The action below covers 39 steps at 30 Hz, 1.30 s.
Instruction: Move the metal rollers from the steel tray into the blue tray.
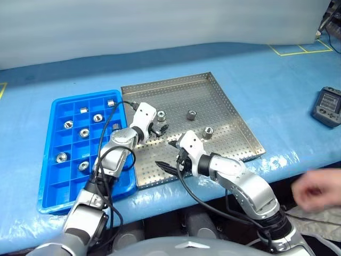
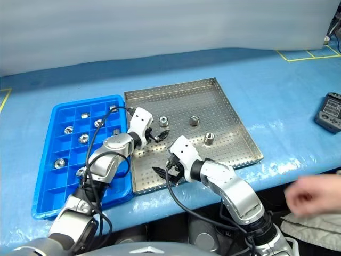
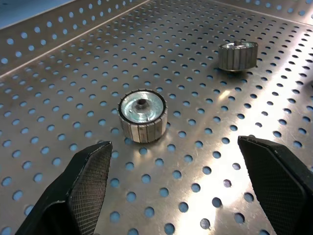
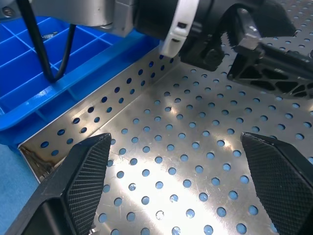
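My left gripper needs to move about 4 cm outward toward the nearest roller and about 2 cm down first, and then close on it. Its fingers stop short of the roller's near edge, so they would miss if I closed now.
The steel tray lies mid-table with three metal rollers on its perforated floor: one near its left side, one in the middle and one further right. My left gripper is open, low over the tray, just short of the leftmost roller, which stands ahead of its fingertips without touching them. My right gripper hangs open and empty over the tray's near left corner. To the left sits the blue tray, with several rollers in its compartments.
A dark handheld device lies on the blue table cover at the far right. A person's hand shows at the table's near right edge. Yellow tape marks run across the far right corner.
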### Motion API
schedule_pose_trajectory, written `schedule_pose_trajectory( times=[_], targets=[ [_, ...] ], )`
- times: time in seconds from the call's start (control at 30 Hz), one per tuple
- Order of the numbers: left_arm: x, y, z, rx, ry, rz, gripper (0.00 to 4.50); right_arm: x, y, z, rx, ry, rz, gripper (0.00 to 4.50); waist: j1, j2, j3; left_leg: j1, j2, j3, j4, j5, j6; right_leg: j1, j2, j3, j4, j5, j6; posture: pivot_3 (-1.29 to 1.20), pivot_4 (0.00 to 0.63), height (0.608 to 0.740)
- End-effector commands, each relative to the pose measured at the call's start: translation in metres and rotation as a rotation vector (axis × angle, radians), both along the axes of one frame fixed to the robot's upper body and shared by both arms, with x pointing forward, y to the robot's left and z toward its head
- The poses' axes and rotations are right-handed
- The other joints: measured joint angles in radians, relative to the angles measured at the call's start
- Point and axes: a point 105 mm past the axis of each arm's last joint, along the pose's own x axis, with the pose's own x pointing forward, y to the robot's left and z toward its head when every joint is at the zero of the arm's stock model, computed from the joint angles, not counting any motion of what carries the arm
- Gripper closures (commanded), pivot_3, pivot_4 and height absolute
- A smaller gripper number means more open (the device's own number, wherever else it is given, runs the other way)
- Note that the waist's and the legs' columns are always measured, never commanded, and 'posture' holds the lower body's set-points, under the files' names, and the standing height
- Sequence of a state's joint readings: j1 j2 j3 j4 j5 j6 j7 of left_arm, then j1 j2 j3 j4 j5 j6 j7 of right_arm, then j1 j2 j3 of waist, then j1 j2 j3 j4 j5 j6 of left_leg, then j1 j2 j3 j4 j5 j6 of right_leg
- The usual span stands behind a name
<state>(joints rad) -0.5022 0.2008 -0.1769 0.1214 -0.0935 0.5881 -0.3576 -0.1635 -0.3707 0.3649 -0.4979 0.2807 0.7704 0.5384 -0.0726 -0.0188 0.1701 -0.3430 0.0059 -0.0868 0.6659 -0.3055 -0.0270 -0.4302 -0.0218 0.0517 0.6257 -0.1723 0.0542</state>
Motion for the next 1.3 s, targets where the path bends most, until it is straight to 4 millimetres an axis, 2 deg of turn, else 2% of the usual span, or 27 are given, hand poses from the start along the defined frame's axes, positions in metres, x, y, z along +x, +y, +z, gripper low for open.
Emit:
schedule_pose_trajectory(
  times=[0.03, 0.17, 0.47, 0.57, 0.73, 0.8, 0.9, 1.03, 1.13, 1.17, 1.3],
  targets=[
    [0.015, -0.001, 0.012, -0.004, -0.052, 0.035, 0.03, -0.002, 0.005, 0.014, 0.03, -0.053, 0.022, 0.0, -0.001, 0.0, 0.0, 0.0, 0.0, 0.0, 0.0, 0.0, 0.0, 0.0, 0.0, 0.0, 0.0, 0.0, 0.0, -0.1, 0.15, 0.74],
    [0.025, -0.004, 0.009, -0.01, -0.036, 0.058, 0.03, -0.002, 0.006, 0.014, 0.032, -0.054, 0.02, 0.0, -0.002, 0.0, 0.0, 0.0, 0.0, 0.0, 0.0, 0.0, 0.0, 0.0, 0.0, 0.0, 0.0, 0.001, -0.001, -0.11, 0.15, 0.74],
    [0.039, -0.004, -0.012, -0.002, 0.029, 0.098, 0.03, -0.003, 0.007, 0.013, 0.037, -0.053, 0.016, 0.0, -0.012, 0.0, 0.0, 0.0, 0.0, 0.0, 0.0, 0.0, 0.0, 0.0, 0.0, 0.0, 0.0, 0.001, -0.001, -0.13, 0.15, 0.74],
    [0.04, -0.004, -0.015, -0.001, 0.031, 0.097, 0.61, -0.004, 0.007, 0.013, 0.037, -0.054, 0.014, 0.0, -0.013, 0.0, 0.0, 0.0, 0.0, 0.0, 0.0, 0.0, 0.0, 0.0, 0.0, 0.0, 0.0, 0.001, -0.001, -0.13, 0.15, 0.74],
    [0.04, -0.005, -0.011, -0.034, 0.001, 0.093, 2.28, -0.003, 0.007, 0.013, 0.036, -0.054, 0.014, 0.0, -0.016, 0.0, 0.0, 0.0, -0.001, 0.0, 0.0, 0.0, 0.0, 0.0, 0.0, 0.0, 0.0, 0.001, 0.0, -0.13, 0.15, 0.74],
    [0.04, -0.004, -0.005, -0.057, -0.028, 0.1, 2.82, -0.003, 0.008, 0.013, 0.037, -0.054, 0.016, 0.0, -0.016, 0.0, 0.0, 0.0, -0.001, 0.0, 0.0, 0.0, 0.0, 0.0, 0.0, 0.0, 0.0, 0.001, 0.0, -0.12, 0.15, 0.74],
    [0.038, 0.003, 0.01, -0.092, -0.089, 0.126, 2.81, -0.004, 0.008, 0.013, 0.037, -0.053, 0.021, 0.0, -0.02, 0.0, 0.0, 0.0, -0.001, 0.0, 0.0, 0.0, 0.0, 0.0, 0.0, 0.001, 0.0, 0.001, -0.001, -0.11, 0.15, 0.74],
    [0.031, 0.017, 0.041, -0.162, -0.207, 0.178, 2.81, -0.004, 0.011, 0.013, 0.039, -0.048, 0.036, 0.0, -0.017, 0.0, 0.0, -0.001, 0.0, 0.0, -0.001, 0.0, 0.0, -0.001, 0.0, 0.001, 0.0, 0.003, -0.004, -0.08, 0.15, 0.74],
    [0.011, 0.038, 0.07, -0.172, -0.342, 0.221, 2.81, -0.005, 0.016, 0.014, 0.044, -0.049, 0.06, 0.0, -0.016, 0.0, 0.0, 0.0, 0.0, 0.0, -0.001, 0.0, 0.0, -0.001, 0.0, 0.001, 0.0, 0.003, -0.003, -0.05, 0.15, 0.74],
    [0.006, 0.041, 0.074, -0.167, -0.361, 0.226, 2.81, -0.005, 0.016, 0.014, 0.045, -0.049, 0.065, 0.0, -0.014, 0.0, 0.0, 0.0, 0.0, 0.0, -0.001, 0.0, 0.0, -0.001, 0.0, 0.001, 0.0, 0.003, -0.003, -0.05, 0.15, 0.74],
    [-0.037, 0.074, 0.089, -0.104, -0.434, 0.261, 2.81, -0.006, 0.022, 0.015, 0.044, -0.049, 0.103, 0.0, -0.007, 0.0, 0.0, 0.0, 0.0, 0.0, -0.002, 0.0, 0.0, -0.001, 0.0, 0.001, 0.0, 0.003, -0.003, -0.01, 0.15, 0.74]
  ],
)
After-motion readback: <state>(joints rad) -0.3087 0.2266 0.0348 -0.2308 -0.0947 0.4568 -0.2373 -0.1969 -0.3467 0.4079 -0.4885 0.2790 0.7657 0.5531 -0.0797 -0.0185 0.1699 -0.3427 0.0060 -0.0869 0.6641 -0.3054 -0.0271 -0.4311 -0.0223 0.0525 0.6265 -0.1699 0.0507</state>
